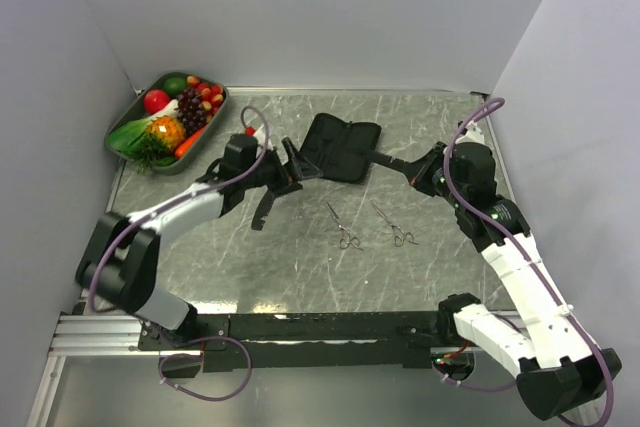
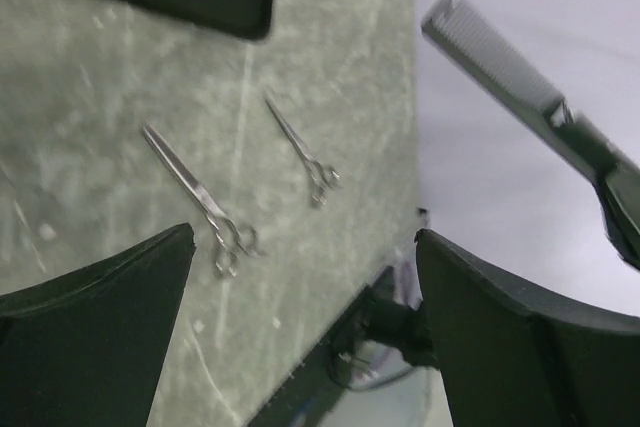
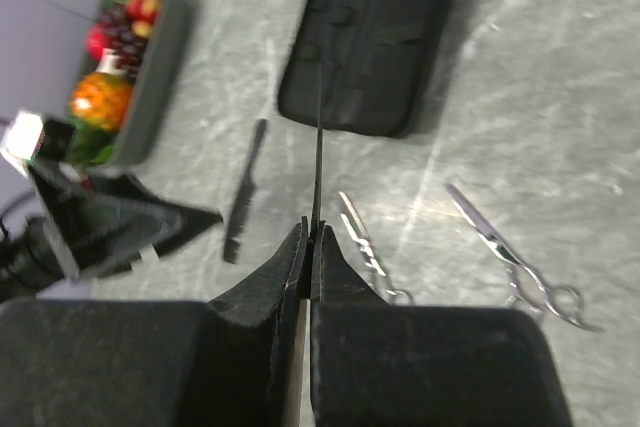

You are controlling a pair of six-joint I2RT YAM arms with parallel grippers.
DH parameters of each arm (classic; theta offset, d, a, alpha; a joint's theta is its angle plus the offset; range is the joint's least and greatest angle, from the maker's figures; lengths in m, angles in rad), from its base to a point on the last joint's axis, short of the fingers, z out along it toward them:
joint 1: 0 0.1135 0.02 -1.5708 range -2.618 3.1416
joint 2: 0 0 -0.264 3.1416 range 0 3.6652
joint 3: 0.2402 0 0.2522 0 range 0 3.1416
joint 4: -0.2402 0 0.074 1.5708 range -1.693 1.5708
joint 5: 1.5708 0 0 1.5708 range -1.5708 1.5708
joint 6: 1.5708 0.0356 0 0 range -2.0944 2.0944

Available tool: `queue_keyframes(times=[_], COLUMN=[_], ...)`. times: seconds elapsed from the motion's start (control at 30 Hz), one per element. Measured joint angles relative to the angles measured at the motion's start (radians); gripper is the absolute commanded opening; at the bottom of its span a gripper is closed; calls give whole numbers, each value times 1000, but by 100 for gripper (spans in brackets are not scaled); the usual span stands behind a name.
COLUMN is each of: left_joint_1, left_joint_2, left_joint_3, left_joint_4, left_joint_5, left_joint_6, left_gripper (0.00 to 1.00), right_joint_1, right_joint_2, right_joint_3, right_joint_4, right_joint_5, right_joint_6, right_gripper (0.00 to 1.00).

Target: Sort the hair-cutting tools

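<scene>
The open black pouch needs to be moved to a new position for sorting. My left gripper needs to grab it next by the pouch's edge nearest my left gripper, which leaves the pouch's inside free.
Two silver scissors (image 1: 343, 227) (image 1: 397, 225) lie side by side on the marble table, also visible as scissors (image 2: 200, 202) (image 2: 300, 152) in the left wrist view. A short black comb (image 1: 262, 205) lies flat on the table just below my left gripper (image 1: 290, 169), whose jaws are spread wide and empty (image 2: 305, 237). My right gripper (image 1: 412, 175) is shut on the longer black comb (image 1: 385, 161), which it holds above the table, pointing at the pouch. In the right wrist view this comb (image 3: 318, 147) is edge-on, sticking out from the pinched right gripper (image 3: 310, 232).
An open black pouch (image 1: 340, 147) lies at the back centre of the table. A metal tray (image 1: 127, 112) of toy fruit and vegetables sits at the back left corner. Grey walls close in the table on three sides.
</scene>
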State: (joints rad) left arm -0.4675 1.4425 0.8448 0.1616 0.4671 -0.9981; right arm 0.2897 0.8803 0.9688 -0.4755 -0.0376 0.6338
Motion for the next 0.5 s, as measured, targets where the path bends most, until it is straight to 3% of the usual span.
queue_keyframes(times=[0.37,0.5], left_joint_1=[57,121], left_joint_2=[423,555], left_joint_3=[553,681], left_joint_4=[-232,-262], left_joint_5=[-201,-198], left_joint_6=[313,406], left_gripper=[96,97], right_joint_1=[-2,-2], right_joint_2=[-7,-26], right_joint_3=[-17,-29], right_joint_4=[-48,-65], right_joint_5=[46,49], right_joint_6=[-18,-26], right_gripper=[0,0])
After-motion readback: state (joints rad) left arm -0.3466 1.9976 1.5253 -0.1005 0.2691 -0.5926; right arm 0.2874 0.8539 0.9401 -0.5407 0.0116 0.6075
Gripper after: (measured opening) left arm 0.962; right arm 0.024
